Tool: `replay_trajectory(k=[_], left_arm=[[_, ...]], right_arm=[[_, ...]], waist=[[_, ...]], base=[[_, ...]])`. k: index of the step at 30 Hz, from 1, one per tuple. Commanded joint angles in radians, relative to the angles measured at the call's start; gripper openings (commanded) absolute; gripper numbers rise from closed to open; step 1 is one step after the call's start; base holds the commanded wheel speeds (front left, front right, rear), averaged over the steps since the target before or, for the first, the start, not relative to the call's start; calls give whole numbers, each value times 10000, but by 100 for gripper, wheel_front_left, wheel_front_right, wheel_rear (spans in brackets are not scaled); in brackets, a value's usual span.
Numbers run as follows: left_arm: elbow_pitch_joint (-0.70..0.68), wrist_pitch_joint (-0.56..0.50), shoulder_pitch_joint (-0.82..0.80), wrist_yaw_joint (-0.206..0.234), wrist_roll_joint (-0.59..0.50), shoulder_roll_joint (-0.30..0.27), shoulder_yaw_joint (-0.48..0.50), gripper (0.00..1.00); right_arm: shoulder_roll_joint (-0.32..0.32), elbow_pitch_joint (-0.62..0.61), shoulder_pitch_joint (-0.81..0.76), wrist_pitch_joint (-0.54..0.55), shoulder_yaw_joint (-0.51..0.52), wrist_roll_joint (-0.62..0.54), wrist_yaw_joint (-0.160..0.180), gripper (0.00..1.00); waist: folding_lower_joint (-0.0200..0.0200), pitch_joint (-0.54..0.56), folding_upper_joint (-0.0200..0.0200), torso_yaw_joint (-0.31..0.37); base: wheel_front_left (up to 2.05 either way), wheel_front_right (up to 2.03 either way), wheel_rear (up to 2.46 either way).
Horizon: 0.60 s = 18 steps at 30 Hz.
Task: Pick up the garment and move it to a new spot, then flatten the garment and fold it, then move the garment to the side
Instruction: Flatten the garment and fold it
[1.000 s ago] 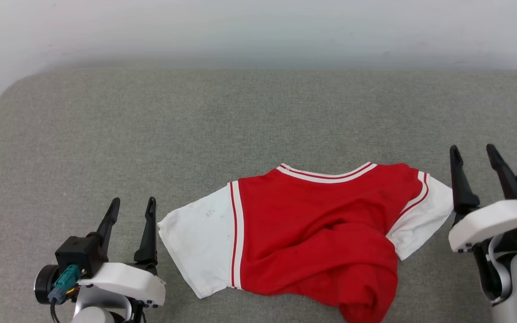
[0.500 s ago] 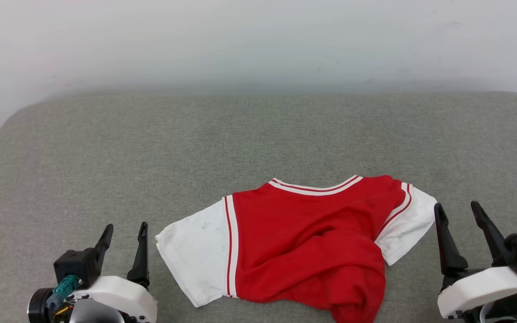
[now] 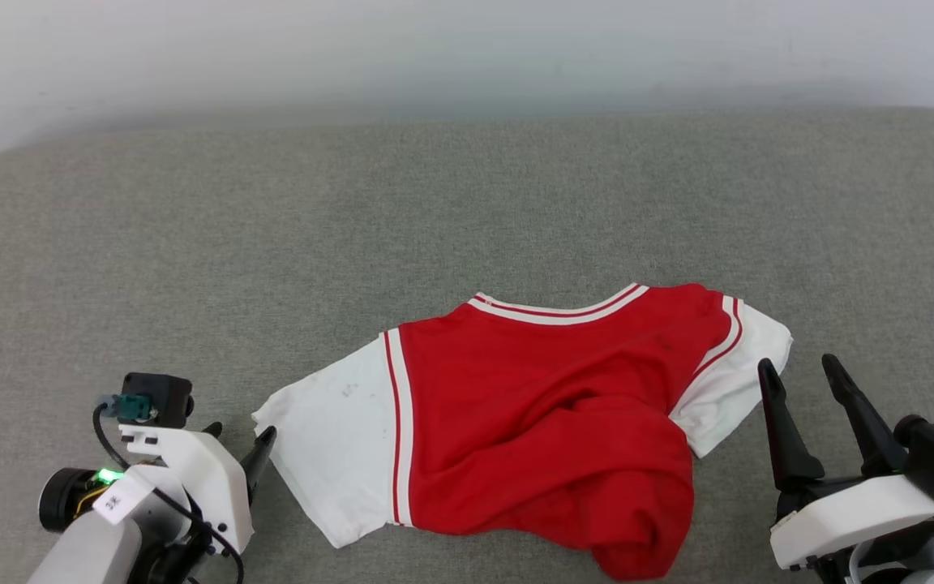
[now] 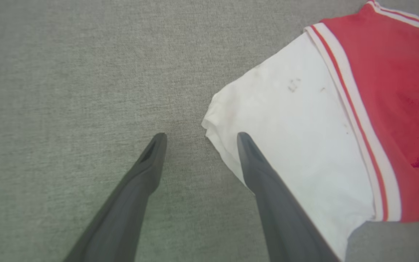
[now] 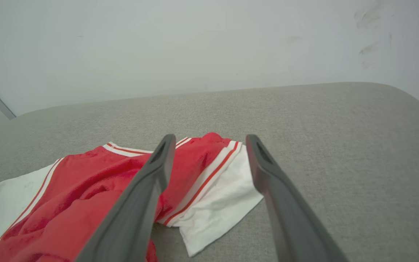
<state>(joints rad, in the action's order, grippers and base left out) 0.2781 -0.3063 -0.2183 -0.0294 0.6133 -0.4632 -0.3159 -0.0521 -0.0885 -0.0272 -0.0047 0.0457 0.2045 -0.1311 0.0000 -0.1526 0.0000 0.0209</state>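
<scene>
The left gripper grabs the garment by its white sleeve tip next, since the curled cuff edge point(image 3: 260, 422) stands up while the sleeve lies flat.
The garment point(image 3: 532, 414), a red jersey shirt with white sleeves and striped trim, lies rumpled on the grey cushion, its lower right part bunched up. My left gripper point(image 3: 238, 434) is open at the tip of the shirt's left white sleeve point(image 4: 296, 134); in the left wrist view one fingertip point(image 4: 244, 140) overlaps that sleeve's edge while the other stands over bare cushion. My right gripper point(image 3: 799, 371) is open just right of the other white sleeve point(image 5: 216, 203), which lies between and below its fingers in the right wrist view. No lettering is visible.
The grey fabric cushion point(image 3: 353, 227) spreads wide behind and to both sides of the shirt. A pale wall point(image 3: 467, 49) runs along its far edge. The cushion's corners round off at the far left and far right.
The head camera has shifted. My left gripper has tipped downward and closed in on the left sleeve's tip. My right gripper has dropped back to beside the right sleeve. The shirt lies as before.
</scene>
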Motion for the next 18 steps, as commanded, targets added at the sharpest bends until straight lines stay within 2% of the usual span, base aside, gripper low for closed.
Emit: replay_trajectory(k=[1,3,6,10,11,12,15,18], left_arm=[[109,-381,-277,-170,136,-86,-93,100],[315,-921,-530,-407,377,-160,-199,100],[532,-1321,-724,-541,555,-182,-318,100],[976,-2692,-712,-779,985,-32,-936,100],[1037,-3497,-593,-892,1230,100,-1402,37],[998,-3573,-576,-925,1244,133,-1496,1],[860,-3285,-651,-913,1075,105,-1522,0],[729,-2616,-758,-653,787,-65,-1268,0]], right_arm=[[28,129,191,-124,-47,72,7,100],[28,229,321,-211,-79,137,7,100],[30,365,396,-254,-138,200,7,100],[26,633,503,-351,-148,314,7,100],[26,844,554,-375,-81,358,7,100],[26,904,589,-377,-71,368,7,100],[26,1130,675,-232,91,556,7,100],[28,1486,747,120,328,765,7,100]], waist=[[0,-352,0,181],[0,-559,0,261],[0,-719,0,358],[0,-903,0,526],[0,-948,0,611],[0,-954,0,630],[0,-941,0,635],[0,-850,0,574]], base=[[0,0,0],[0,0,0],[0,0,0],[0,0,0],[0,0,0],[0,0,0],[0,0,0],[0,0,0]])
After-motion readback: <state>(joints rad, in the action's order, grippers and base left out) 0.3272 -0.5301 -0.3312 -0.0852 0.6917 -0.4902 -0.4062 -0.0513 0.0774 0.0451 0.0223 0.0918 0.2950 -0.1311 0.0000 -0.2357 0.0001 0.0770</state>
